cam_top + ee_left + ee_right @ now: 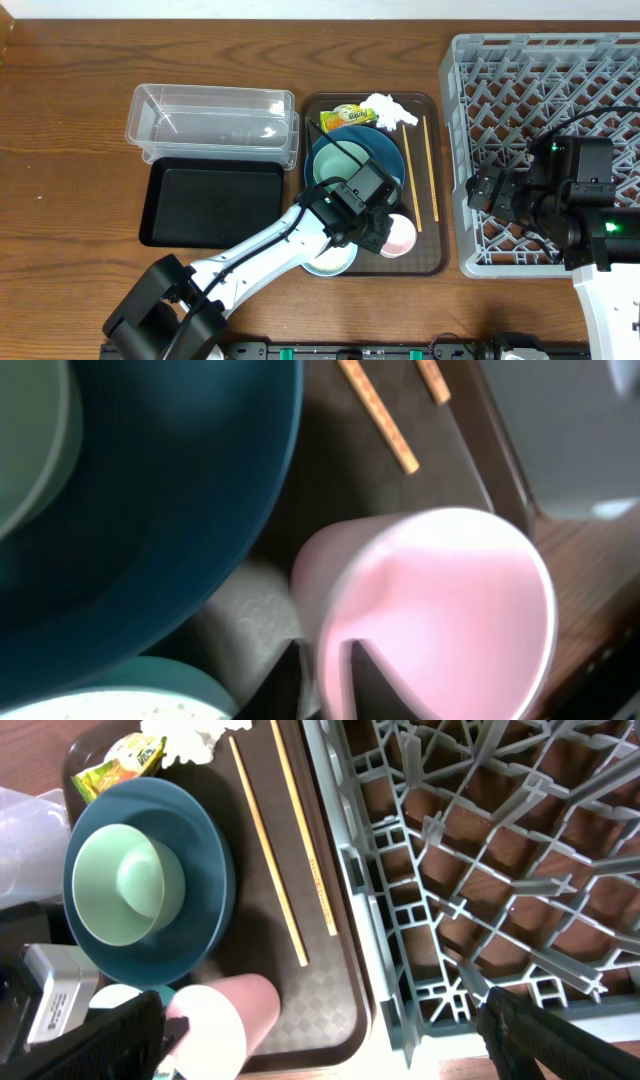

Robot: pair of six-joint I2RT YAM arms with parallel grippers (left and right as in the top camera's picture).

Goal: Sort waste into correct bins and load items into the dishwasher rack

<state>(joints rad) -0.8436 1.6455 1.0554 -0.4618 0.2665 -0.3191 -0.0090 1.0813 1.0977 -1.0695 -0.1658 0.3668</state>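
My right gripper grabs the pink cup (402,238) (238,1012) across its outer sides next, base pointing toward that gripper, to load it into the dishwasher rack.
A small pink cup (402,238) lies tilted on the brown serving tray (432,262). My left gripper (385,238) is shut on its rim, with one finger inside and one outside, as the left wrist view shows (335,680) on the cup (440,610). A pale-green bowl (128,883) sits inside the dark-blue bowl (375,150). A white bowl (328,262) is partly under my left arm. Two chopsticks (408,170) lie on the tray's right side. The wrapper (347,116) and tissue (388,108) lie at its far end. My right gripper (487,190) is open and empty over the rack's (560,100) left edge.
A clear plastic tub (215,122) stands left of the serving tray. A black tray (212,203) lies in front of it. The rack fills the right side of the table.
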